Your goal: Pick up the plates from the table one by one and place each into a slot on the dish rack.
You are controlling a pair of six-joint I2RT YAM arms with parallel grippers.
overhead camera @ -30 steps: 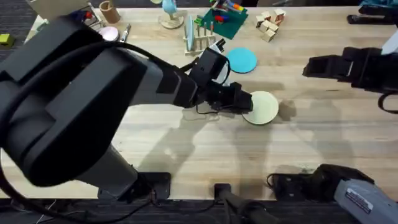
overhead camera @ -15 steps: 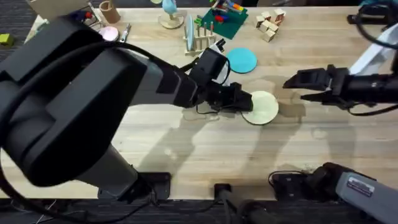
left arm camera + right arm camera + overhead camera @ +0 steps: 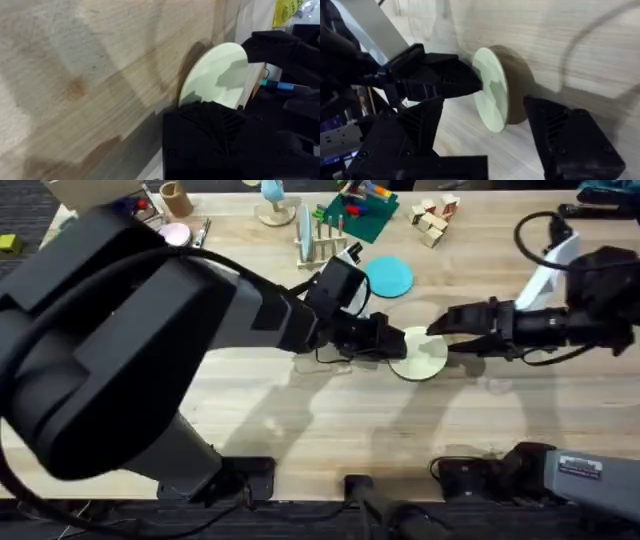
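The pale cream plate needs to stand in a slot on the dish rack, so my right gripper should grab it by its rim (image 3: 506, 106) next.
The cream-yellow plate (image 3: 424, 353) lies mid-table, with its left rim raised in my left gripper (image 3: 397, 343), which is shut on it. In the left wrist view the plate (image 3: 215, 70) stands tilted off the wood. My right gripper (image 3: 440, 332) reaches in from the right and is open, its fingers straddling the plate's (image 3: 492, 90) far rim without touching. The left gripper (image 3: 437, 77) faces it across the plate. A sky-blue plate (image 3: 388, 276) lies flat behind them. The dish rack (image 3: 325, 242) stands at the back with a pale plate (image 3: 303, 228) upright in it.
A green tray of colourful blocks (image 3: 358, 215) sits right of the rack, and loose wooden blocks (image 3: 435, 222) lie farther right. A pink dish (image 3: 175, 233) is at the back left. The table's (image 3: 300, 420) front half is bare wood.
My right arm has swung in from the right edge to the cream plate's right rim. The left arm and the plate have stayed put.
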